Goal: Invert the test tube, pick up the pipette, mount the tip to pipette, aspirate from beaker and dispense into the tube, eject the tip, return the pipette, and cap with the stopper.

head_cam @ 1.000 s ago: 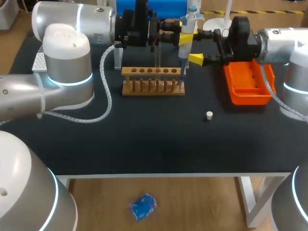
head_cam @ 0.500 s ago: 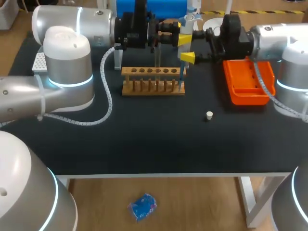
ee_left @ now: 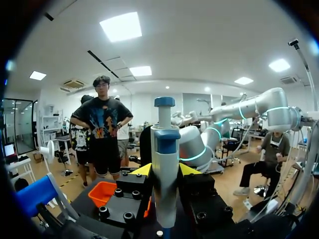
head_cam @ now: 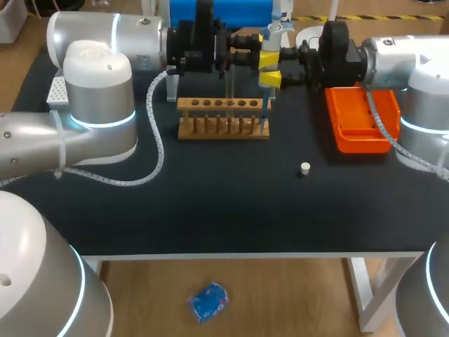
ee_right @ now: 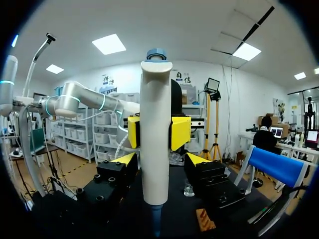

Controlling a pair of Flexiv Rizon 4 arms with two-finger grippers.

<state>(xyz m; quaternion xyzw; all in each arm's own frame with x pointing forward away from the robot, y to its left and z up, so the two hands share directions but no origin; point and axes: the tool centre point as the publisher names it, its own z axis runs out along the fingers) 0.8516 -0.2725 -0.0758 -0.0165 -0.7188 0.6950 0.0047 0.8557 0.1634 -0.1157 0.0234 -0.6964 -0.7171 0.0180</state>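
My right gripper grabs the pipette by the lower half of its body (ee_right: 155,172) next, since my left gripper's fingers cover the stretch above.
The white-and-blue pipette (head_cam: 267,91) is held upright near the right end of the wooden tube rack (head_cam: 223,118), its tip hanging in the air in front of the rack. My left gripper (head_cam: 269,58) comes in from the left and is shut on the pipette's body (ee_left: 164,174). My right gripper (head_cam: 273,69) comes in from the right, with the pipette (ee_right: 155,139) between its fingers. The right gripper (ee_right: 160,160) is open, a small gap showing on each side. A glass test tube (head_cam: 230,98) stands in the rack. The white stopper (head_cam: 304,168) lies on the mat.
An orange tray (head_cam: 361,123) sits right of the rack, under my right arm. A white perforated tip box (head_cam: 57,90) is at the far left. A small glass beaker (ee_right: 188,189) stands beyond the grippers. A blue holder (head_cam: 231,10) is at the back.
My right gripper has moved left up to the pipette, and its fingers have narrowed around it. The left gripper has kept its hold and place.
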